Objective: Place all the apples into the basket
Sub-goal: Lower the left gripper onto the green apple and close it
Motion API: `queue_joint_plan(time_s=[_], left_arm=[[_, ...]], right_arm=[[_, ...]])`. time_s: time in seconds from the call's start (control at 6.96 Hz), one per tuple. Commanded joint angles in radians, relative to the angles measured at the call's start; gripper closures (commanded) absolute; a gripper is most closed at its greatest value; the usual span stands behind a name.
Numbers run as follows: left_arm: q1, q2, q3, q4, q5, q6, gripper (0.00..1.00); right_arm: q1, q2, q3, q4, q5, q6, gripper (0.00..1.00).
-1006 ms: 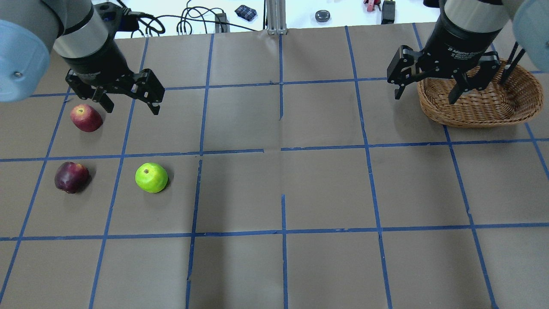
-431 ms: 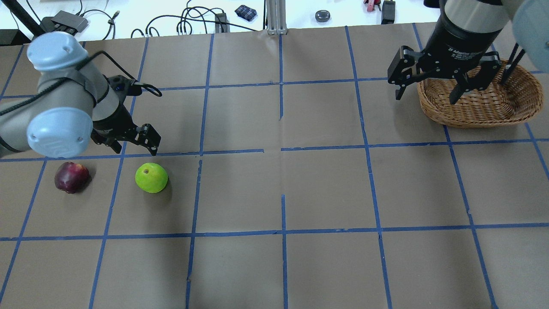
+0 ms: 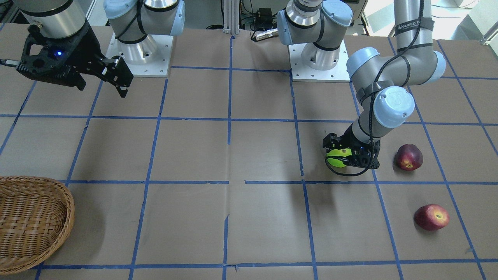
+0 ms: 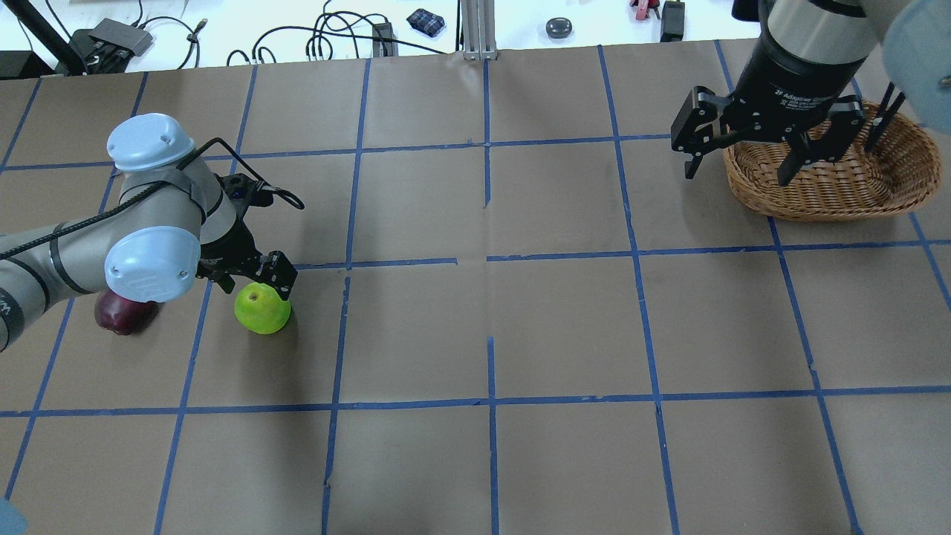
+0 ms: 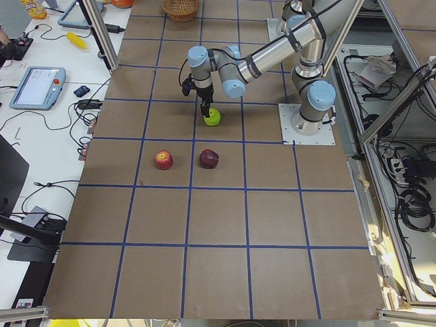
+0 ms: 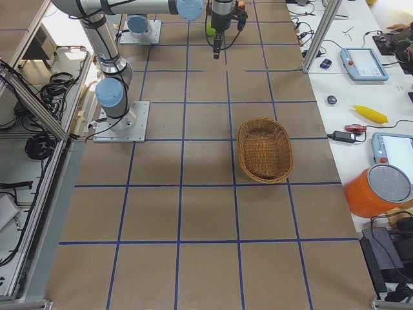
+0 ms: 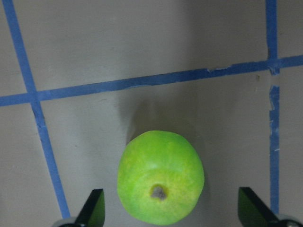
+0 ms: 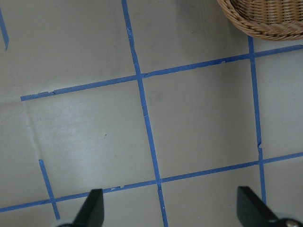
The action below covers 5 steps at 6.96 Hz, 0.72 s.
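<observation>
I need to grab the lime green apple by its round sides with my left gripper next, so that it can go into the basket (image 3: pixel 32 221).
The lime green apple (image 4: pixel 261 312) rests on the table at the left. My left gripper (image 4: pixel 256 286) is open and low, its fingers either side of the apple; the left wrist view shows the apple (image 7: pixel 161 184) between the fingertips (image 7: pixel 94 210), apart from them. The dark maroon apple (image 4: pixel 119 318) lies left of it, partly under my left arm. The lighter red apple (image 3: pixel 431 217) shows in the front view and is hidden overhead. The wicker basket (image 4: pixel 839 204) stands at the far right and looks empty. My right gripper (image 4: pixel 735 171) is open and empty, held high by the basket's left rim.
The table is brown paper with a blue tape grid. Cables and small items (image 4: pixel 334 37) lie on the white bench beyond the far edge. Both arm bases (image 3: pixel 319 58) stand at the robot side. The dark maroon apple (image 3: pixel 407 157) lies close beside my left wrist.
My left arm has swung down and toward me from beside the lighter red apple to the green apple, open fingers now either side of it. The arm now hides the lighter red apple overhead. The right arm has barely moved.
</observation>
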Motion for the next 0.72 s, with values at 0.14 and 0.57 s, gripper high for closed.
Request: queue_joint_plan(time_s=[0.14,0.57], left_arm=[[0.000,-0.059,-0.008,0.004,0.046,0.002,0.00],[0.000,-0.046,0.007,0.001,-0.021,-0.047,0.74]], right_arm=[[-0.001,0.001,0.003,-0.002,0.001,0.000,0.00],[-0.002,0.001,0.003,-0.002,-0.001,0.006,0.00]])
